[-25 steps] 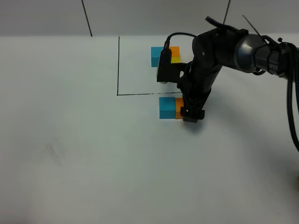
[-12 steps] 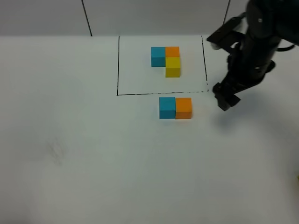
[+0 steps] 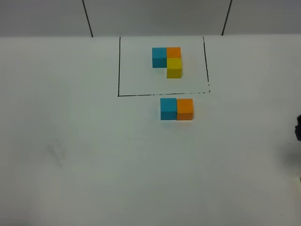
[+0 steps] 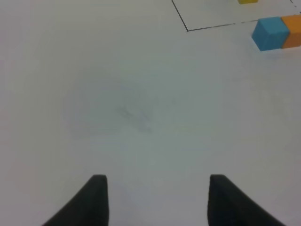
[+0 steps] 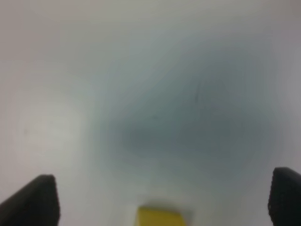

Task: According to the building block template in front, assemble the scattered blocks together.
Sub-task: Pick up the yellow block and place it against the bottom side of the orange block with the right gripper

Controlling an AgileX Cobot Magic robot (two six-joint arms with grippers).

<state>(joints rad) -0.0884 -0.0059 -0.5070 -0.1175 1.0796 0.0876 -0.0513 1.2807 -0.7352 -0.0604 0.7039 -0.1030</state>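
My right gripper needs to grab the loose yellow cube by its two opposite sides next, so that it can complete the L like the building block template (image 3: 168, 60).
The building block template (image 3: 168, 60) is an L of blue, orange and yellow cubes inside a black outline (image 3: 118, 66). Just in front of the outline, the loose cyan-blue cube (image 3: 168, 108) and the loose orange cube (image 3: 185, 109) sit side by side, touching. Both show in the left wrist view, the blue one (image 4: 270, 33) and the orange one (image 4: 292, 36). The loose yellow cube (image 5: 161, 217) shows only in the blurred right wrist view, between the wide-open fingers of my right gripper (image 5: 160, 200). My left gripper (image 4: 157, 200) is open and empty over bare table, far from the cubes.
A white table (image 3: 94, 155) fills the view. Only a dark sliver of the right arm (image 3: 298, 128) shows at the right edge of the high view. The left arm is out of that view. Two dark seams run up the back wall.
The right gripper let go of the orange cube beside the blue one, and the arm swung away to the right, almost out of the high view. Both cubes stayed put.
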